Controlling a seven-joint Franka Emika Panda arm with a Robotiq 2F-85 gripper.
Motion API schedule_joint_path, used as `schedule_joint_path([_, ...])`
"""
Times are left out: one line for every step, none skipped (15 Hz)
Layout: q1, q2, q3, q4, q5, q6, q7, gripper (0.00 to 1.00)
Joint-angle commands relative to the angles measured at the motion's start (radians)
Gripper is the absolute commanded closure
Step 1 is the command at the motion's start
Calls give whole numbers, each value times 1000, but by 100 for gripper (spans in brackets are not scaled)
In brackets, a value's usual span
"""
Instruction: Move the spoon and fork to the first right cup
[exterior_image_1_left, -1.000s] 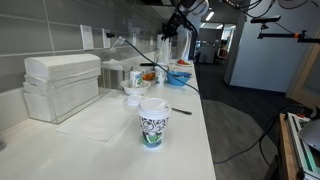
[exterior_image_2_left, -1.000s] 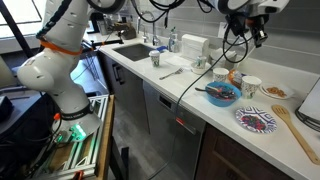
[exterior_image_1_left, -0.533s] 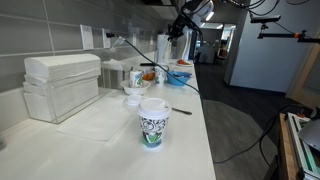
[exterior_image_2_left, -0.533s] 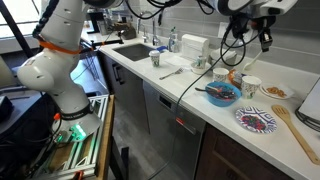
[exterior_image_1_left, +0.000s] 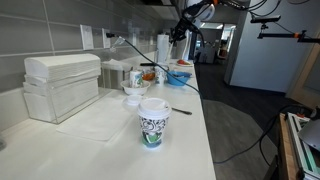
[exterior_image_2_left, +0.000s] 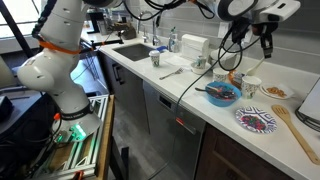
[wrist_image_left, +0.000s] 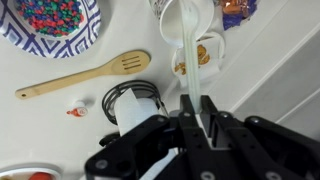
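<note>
My gripper needs to lower the white utensil: its broad end hangs high above the paper cup's rim, so if I opened now, the utensil could topple beside the cup.
My gripper (wrist_image_left: 193, 108) is shut on the handle of a white plastic utensil (wrist_image_left: 186, 40), which looks like the spoon. Its broad end hangs over a patterned paper cup (wrist_image_left: 208, 55) on the counter. In an exterior view the gripper (exterior_image_2_left: 265, 42) hangs high above that cup (exterior_image_2_left: 251, 86), which stands at the right end of the row next to a blue bowl (exterior_image_2_left: 222, 96). A dark-handled utensil (exterior_image_2_left: 210, 90) rests in the bowl. In an exterior view the gripper (exterior_image_1_left: 181, 30) is far back above the patterned paper cup next to the bowl. I can make out a metal fork lying on the counter near the lidded cup.
A patterned plate (exterior_image_2_left: 257, 121) and a wooden spatula (exterior_image_2_left: 293, 128) lie right of the cup; both also show in the wrist view, plate (wrist_image_left: 55, 22) and spatula (wrist_image_left: 85, 75). A lidded paper cup (exterior_image_1_left: 152, 122) and white boxes (exterior_image_1_left: 62, 85) stand near the camera. A sink (exterior_image_2_left: 133, 50) is at the far end.
The gripper has come down a little with the white utensil, staying near above the end cup.
</note>
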Motion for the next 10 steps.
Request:
schedule_joint_path([21, 23, -22, -8, -26, 57, 70, 96])
schedule_joint_path([22, 29, -22, -5, -23, 67, 77, 96])
schedule_joint_path([25, 35, -27, -2, -28, 79, 88, 96])
schedule_joint_path([29, 42, -33, 0, -33, 87, 99, 96])
schedule_joint_path([28, 48, -31, 1, -30, 93, 103, 96])
schedule_joint_path([30, 54, -34, 2, -33, 98, 110, 96])
schedule_joint_path([33, 64, -37, 5, -36, 114, 118, 96])
schedule_joint_path([35, 72, -40, 8, -36, 126, 125, 96])
schedule_joint_path([37, 80, -41, 12, -36, 133, 134, 96])
schedule_joint_path([39, 87, -42, 14, -36, 139, 138, 96])
